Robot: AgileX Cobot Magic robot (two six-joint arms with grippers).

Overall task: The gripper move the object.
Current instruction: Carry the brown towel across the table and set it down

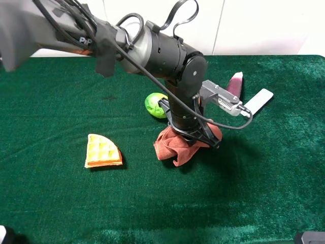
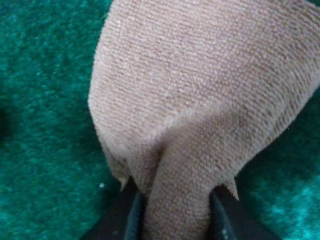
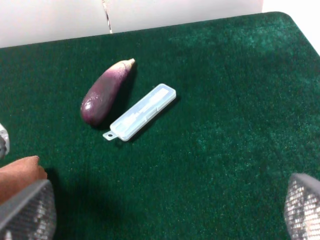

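Observation:
My left gripper should open now. It is holding the cloth (image 1: 177, 147), which rests on the green table, so the cloth would stay in place.
A reddish-brown cloth (image 1: 177, 147) lies bunched on the green table near the middle. My left gripper (image 1: 192, 141) reaches across from the upper left, points down onto it and is shut on a fold of the cloth. In the left wrist view the cloth (image 2: 200, 100) fills the picture and is pinched between the dark fingers (image 2: 127, 220) of the left gripper (image 2: 175, 222). My right gripper (image 3: 165, 210) is open and empty, high at the front right. One corner of the cloth (image 3: 17, 175) shows in its view.
A green round fruit (image 1: 155, 104) sits just behind the cloth, touching the arm's shadow. A waffle wedge (image 1: 103, 151) lies to the left. A purple eggplant (image 1: 235, 84) (image 3: 104, 95) and a clear plastic case (image 1: 259, 99) (image 3: 141, 112) lie at the back right.

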